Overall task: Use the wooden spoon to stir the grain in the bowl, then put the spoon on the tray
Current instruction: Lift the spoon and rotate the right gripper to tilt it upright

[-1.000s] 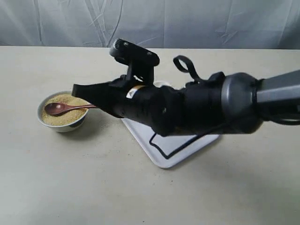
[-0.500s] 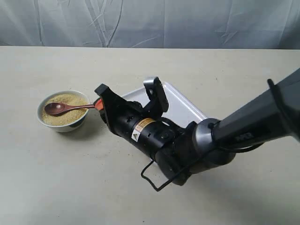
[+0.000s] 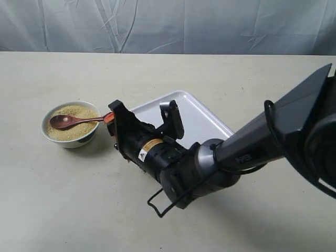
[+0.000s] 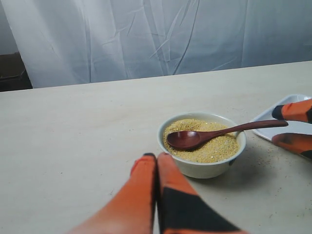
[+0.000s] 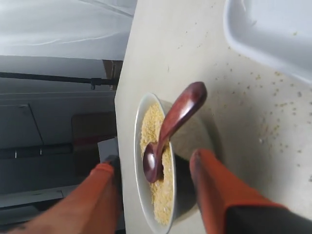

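Observation:
My right gripper moves toward the spoon first, and closing comes later. The spoon handle's end [image 5: 194, 93] is beyond my fingers, so closing now would miss it.
The small white bowl [image 3: 70, 137] stands at the left of the table, filled with yellowish grain [image 3: 79, 128]. The dark wooden spoon [image 3: 68, 122] lies with its scoop on the grain and its handle over the rim, pointing at the tray [image 3: 197, 113]. My right gripper [image 3: 111, 125] is open, its orange fingers [image 4: 294, 111] on either side of the handle's end without closing on it. In the right wrist view the spoon [image 5: 171, 124] and bowl [image 5: 141, 161] lie between the spread fingers [image 5: 208, 180]. My left gripper [image 4: 157, 157] is shut and empty, well away from the bowl [image 4: 202, 165].
The right arm's black body [image 3: 178, 163] lies low across the table in front of the tray, covering its near edge. Loose grains [image 5: 273, 97] are scattered on the table between bowl and tray. A grey curtain [image 3: 168, 26] hangs behind the table.
The right arm has rolled over and dropped low to the table, uncovering the tray. Its gripper has drawn back slightly to the handle's end. The spoon still rests in the bowl.

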`<act>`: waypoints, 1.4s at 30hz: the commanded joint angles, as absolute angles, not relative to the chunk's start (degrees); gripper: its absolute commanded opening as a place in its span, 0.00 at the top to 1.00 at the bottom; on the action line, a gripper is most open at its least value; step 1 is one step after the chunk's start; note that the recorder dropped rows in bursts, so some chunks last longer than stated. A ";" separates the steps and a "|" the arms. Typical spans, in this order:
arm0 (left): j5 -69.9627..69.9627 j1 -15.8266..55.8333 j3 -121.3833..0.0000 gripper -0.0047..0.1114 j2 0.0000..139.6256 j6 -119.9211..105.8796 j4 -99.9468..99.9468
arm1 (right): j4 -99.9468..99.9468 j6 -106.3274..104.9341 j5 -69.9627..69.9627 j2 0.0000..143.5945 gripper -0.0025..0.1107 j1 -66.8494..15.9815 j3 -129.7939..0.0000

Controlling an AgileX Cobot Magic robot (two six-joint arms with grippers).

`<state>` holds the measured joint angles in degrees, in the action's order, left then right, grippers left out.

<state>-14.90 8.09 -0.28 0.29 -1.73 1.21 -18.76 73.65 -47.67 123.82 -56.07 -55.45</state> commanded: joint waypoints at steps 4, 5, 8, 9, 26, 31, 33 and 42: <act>-14.55 8.07 0.00 0.96 0.00 -1.74 1.09 | -22.76 70.94 -41.73 127.51 0.57 -56.04 -63.81; -14.55 8.07 0.00 0.96 0.00 -1.74 1.09 | -23.92 70.94 -40.39 128.15 0.57 -56.04 -64.63; -14.55 8.07 0.00 0.96 0.00 -1.74 1.09 | -26.49 70.84 -39.81 130.06 0.57 -56.04 -66.00; -14.55 8.07 0.00 0.96 0.00 -1.74 1.09 | -26.91 70.84 -41.41 130.51 0.57 -56.04 -66.00; -14.55 8.07 0.00 0.96 0.00 -1.74 1.09 | -31.80 69.11 -48.54 131.55 0.80 -56.04 -67.53; -14.55 8.07 0.00 0.96 0.00 -1.74 1.09 | -37.01 67.40 -48.56 131.55 0.98 -56.04 -67.68; -14.55 8.07 0.00 0.96 0.00 -1.74 1.09 | -37.98 65.86 -48.91 131.55 0.98 -56.04 -67.68; -14.55 8.07 0.00 0.96 0.00 -1.74 1.09 | -35.54 63.57 -61.97 129.04 0.98 -56.04 -67.68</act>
<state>-14.90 8.09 -0.28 0.29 -1.73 1.21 -36.91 66.28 -58.63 131.10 -56.10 -67.52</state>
